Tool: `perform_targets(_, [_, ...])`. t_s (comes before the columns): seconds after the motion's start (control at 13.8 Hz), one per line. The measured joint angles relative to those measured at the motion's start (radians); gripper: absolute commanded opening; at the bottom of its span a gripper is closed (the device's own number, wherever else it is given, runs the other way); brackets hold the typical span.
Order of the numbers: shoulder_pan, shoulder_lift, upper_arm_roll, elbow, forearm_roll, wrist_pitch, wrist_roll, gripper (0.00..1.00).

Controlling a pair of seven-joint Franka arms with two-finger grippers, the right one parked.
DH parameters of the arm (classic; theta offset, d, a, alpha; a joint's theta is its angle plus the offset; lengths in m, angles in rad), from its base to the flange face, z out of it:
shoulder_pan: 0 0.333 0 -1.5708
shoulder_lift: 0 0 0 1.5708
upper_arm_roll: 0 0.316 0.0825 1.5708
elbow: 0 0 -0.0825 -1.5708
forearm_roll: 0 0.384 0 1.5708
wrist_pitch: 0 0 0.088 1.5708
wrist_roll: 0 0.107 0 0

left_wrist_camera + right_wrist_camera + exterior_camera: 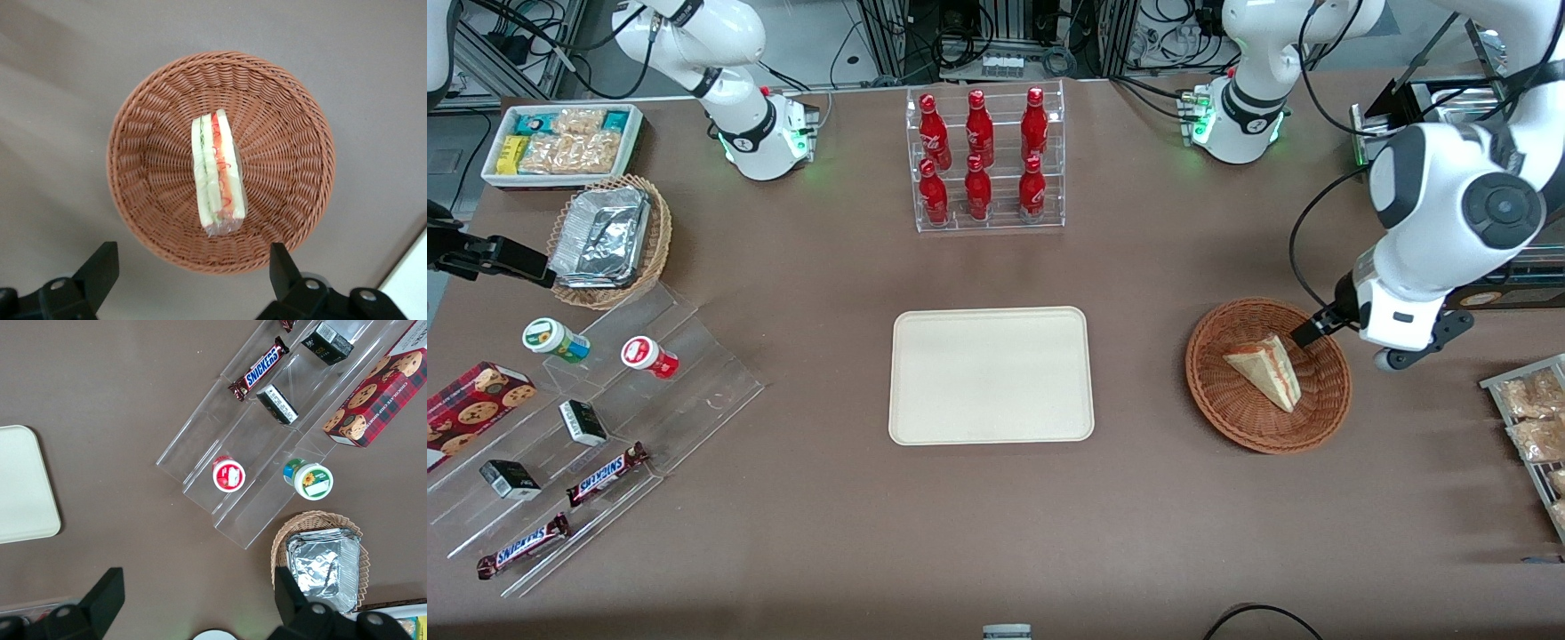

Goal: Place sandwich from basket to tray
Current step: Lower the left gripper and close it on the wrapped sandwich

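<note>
I will move the sandwich from the basket onto the tray [991, 373], so my left gripper will next grab the sandwich by its crinkled-wrapper end [1239, 357].
The sandwich [1267, 369] is a pale triangular wedge with red and green filling, lying in the round reddish-brown wicker basket [1227, 418] toward the working arm's end of the table. The left wrist view looks straight down on the sandwich [217, 173] in the middle of the basket [287, 133]. My left gripper [1303, 338] hovers above the basket's rim, open and empty; in the wrist view the gripper [192, 267] has its two dark fingers spread wide, just off the rim. The cream tray [991, 373] lies bare at the table's middle, beside the basket.
A clear rack of red bottles [985, 160] stands farther from the camera than the tray. A wire rack of snack packets [1534, 427] sits beside the basket at the table's edge. A tan foil-filled basket [609, 240], white snack bin [560, 142] and acrylic stand [605, 418] lie toward the parked arm's end.
</note>
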State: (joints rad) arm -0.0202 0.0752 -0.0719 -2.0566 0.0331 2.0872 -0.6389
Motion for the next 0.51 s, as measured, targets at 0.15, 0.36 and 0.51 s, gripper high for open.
perform_targets(0.15, [0.000, 0.028, -0.002, -0.033, 0.000, 0.062, -0.042, 1.00])
perform_targets(0.36, [-0.001, 0.083, -0.005, -0.050, 0.000, 0.123, -0.114, 1.00])
perform_targets(0.51, [-0.003, 0.109, -0.007, -0.058, 0.000, 0.162, -0.150, 1.00])
